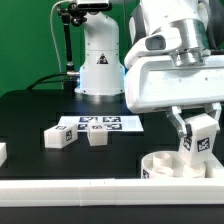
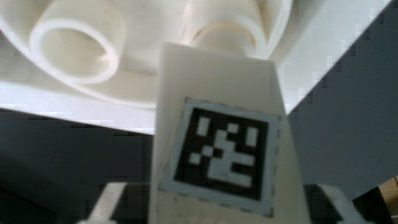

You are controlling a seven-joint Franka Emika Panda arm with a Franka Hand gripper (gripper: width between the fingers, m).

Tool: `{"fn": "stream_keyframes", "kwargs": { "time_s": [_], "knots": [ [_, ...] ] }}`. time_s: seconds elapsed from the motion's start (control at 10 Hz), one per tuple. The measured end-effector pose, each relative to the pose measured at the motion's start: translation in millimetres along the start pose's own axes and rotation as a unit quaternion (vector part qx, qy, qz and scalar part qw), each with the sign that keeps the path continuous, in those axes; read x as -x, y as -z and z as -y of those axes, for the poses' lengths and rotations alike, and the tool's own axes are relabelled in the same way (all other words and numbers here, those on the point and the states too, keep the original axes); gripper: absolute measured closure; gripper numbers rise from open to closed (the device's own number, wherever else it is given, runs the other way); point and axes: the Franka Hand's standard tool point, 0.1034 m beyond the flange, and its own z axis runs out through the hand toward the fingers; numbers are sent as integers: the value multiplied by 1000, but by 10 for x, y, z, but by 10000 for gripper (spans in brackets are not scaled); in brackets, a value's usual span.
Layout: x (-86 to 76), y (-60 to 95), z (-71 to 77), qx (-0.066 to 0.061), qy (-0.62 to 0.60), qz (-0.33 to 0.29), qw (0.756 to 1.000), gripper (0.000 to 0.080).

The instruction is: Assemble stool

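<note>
The peg end of the white leg (image 1: 201, 134) sits in the round seat's socket, so the leg would stand there. It is now time for my gripper to open.
My gripper (image 1: 198, 138) is shut on a white block leg (image 1: 201, 134) with a black-and-white tag, and holds it upright just above the round white seat (image 1: 178, 165) at the exterior view's front right. In the wrist view the leg (image 2: 221, 130) fills the middle, clamped between both fingers (image 2: 114, 203), with the seat (image 2: 125, 55) and one of its round sockets beyond the leg's far end. Two more tagged legs lie on the black table: one (image 1: 58, 136) at the exterior view's left and one (image 1: 97, 136) beside it.
The marker board (image 1: 98, 124) lies flat behind the loose legs. A long white rail (image 1: 70, 185) runs along the table's front edge. A white part (image 1: 3, 152) shows at the far left edge. The robot base (image 1: 98, 62) stands at the back.
</note>
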Motion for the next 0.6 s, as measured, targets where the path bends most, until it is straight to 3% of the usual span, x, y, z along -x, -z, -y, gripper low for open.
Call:
{"fn": "stream_keyframes", "kwargs": {
  "time_s": [0.2,0.3,0.4,0.5,0.6],
  "knots": [
    [-9,-5,2,1,0,-7,1000,472],
    [-9,-5,1,1,0,-7,1000,386],
    [-10,-5,1,2,0,-7,1000,250],
    [-32,14,-9,2,-1,-7,1000,181],
    [-65,39,-5,2,0,-10,1000,181]
  ]
}}
